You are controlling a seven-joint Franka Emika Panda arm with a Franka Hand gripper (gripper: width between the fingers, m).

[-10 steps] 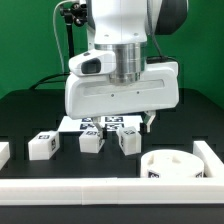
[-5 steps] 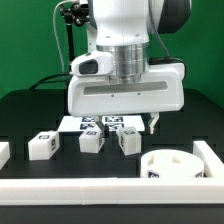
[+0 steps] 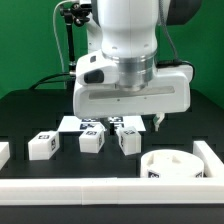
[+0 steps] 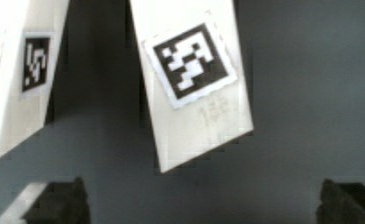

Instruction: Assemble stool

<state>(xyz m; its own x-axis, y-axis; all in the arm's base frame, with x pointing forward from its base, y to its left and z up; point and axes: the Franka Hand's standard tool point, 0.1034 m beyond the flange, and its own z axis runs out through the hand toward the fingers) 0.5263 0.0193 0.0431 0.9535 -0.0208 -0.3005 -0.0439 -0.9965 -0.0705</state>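
Note:
My gripper grabs the tagged leg nearest the round white seat, by its plain end, next, to join it to the seat.
Three small white legs with square tags stand in a row on the black table: one, one and one. The round white seat lies at the front on the exterior view's right. My gripper hangs just above and behind the row, near the third leg. In the wrist view, a tagged leg and part of another leg lie ahead of my gripper. Its dark fingertips stand far apart, open, with only bare table between them.
The marker board lies flat behind the legs, partly hidden by the arm. White border rails run along the front and up the exterior view's right side. A short white piece sits at the left edge.
The arm has shifted toward the exterior view's right, with the hand turning slightly. The jaws stay wide apart. Legs and seat have not moved.

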